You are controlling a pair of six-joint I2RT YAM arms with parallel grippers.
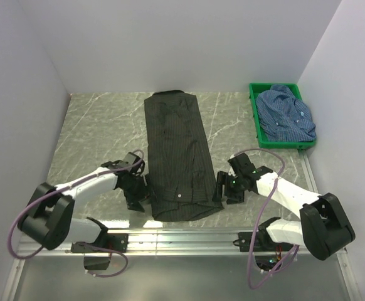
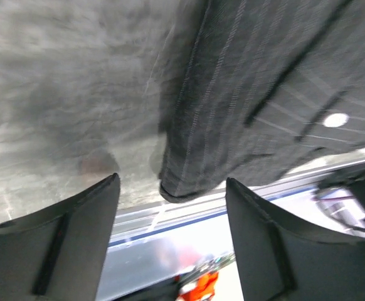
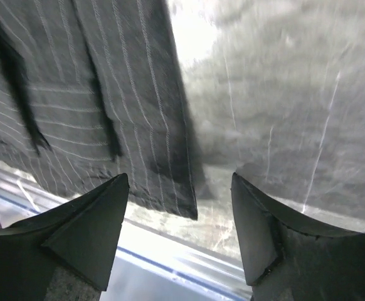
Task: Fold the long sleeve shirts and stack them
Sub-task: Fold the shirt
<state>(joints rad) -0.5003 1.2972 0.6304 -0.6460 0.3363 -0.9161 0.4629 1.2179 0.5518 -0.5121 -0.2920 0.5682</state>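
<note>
The near corner of the black striped shirt point(image 1: 176, 157) is beside my right gripper. My right gripper should grab the shirt by that corner next, to fold the shirt's near end toward the collar.
The black striped shirt point(image 1: 176, 157) lies flat in a long narrow strip down the middle of the table, collar end at the back. My left gripper point(image 1: 137, 195) is open and empty at the shirt's near left corner, which shows between its fingers in the left wrist view point(image 2: 189, 182). My right gripper point(image 1: 226, 188) is open and empty at the near right corner, whose edge shows in the right wrist view point(image 3: 170, 182). The blue checked shirt point(image 1: 287, 115) lies crumpled in the green crate point(image 1: 256, 122) at the back right.
A metal rail point(image 1: 189, 238) runs along the table's near edge, just below the shirt's near end. White walls close in the left, back and right sides. The marble tabletop point(image 1: 101, 132) lies bare left of the shirt.
</note>
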